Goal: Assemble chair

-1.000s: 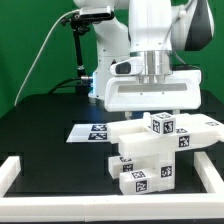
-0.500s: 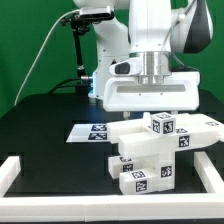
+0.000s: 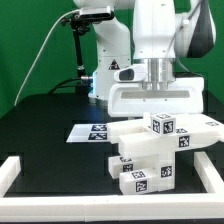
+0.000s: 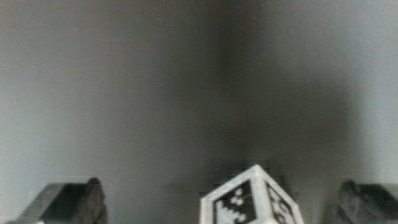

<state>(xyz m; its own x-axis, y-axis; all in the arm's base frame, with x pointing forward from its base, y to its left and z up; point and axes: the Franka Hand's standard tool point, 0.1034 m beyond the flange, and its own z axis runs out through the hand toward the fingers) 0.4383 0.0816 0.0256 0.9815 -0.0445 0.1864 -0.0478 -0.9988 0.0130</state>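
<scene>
My gripper should move about 1 cm lower before it closes on the cube. Its open fingers are already on either side of the small cube's tagged corner.
The chair is a stack of glossy white blocky parts with black-and-white tags, standing at the table's front, toward the exterior view's right. A small tagged cube sits on top of it. My gripper hangs behind that cube; its fingertips are hidden behind the parts. In the wrist view the gripper is open, its two dark fingers far apart. The tagged corner of the cube rises between them without touching either one.
The marker board lies flat on the black table to the exterior view's left of the chair. A white border rail runs round the table's front. The arm's base and a black stand are behind.
The gripper's hand has shifted slightly toward the exterior view's right and a little lower over the chair. The chair parts have not moved.
</scene>
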